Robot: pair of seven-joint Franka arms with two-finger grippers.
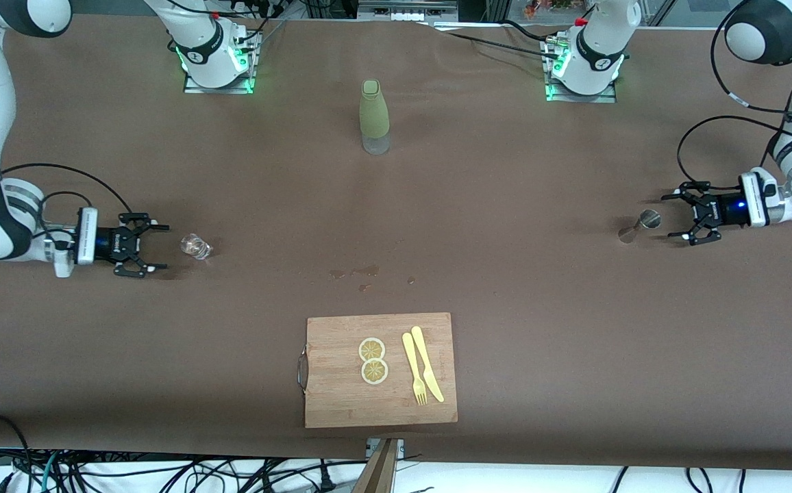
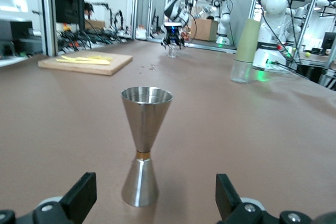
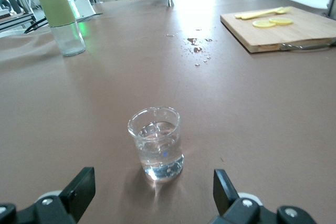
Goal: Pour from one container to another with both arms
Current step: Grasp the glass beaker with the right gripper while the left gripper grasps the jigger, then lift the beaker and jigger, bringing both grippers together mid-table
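The open glass beaker has water inside. My right gripper will next grab the beaker's upright sides below its rim [image 1: 196,246] to keep it level.
A small clear glass beaker [image 1: 196,246] [image 3: 156,149] holding water stands upright toward the right arm's end of the table. My right gripper [image 1: 156,247] [image 3: 152,198] is low beside it, open, fingers apart and short of the glass. A steel hourglass-shaped jigger [image 1: 639,226] [image 2: 143,148] stands upright toward the left arm's end. Beside it my left gripper [image 1: 673,216] [image 2: 155,198] is low and open, with its fingers apart and clear of the jigger.
A green-sleeved bottle [image 1: 374,117] stands mid-table near the bases. A wooden cutting board [image 1: 341,397] with two lemon slices [image 1: 373,360], a yellow fork and a knife lies near the front edge. Small wet spots [image 1: 362,274] mark the cloth between them.
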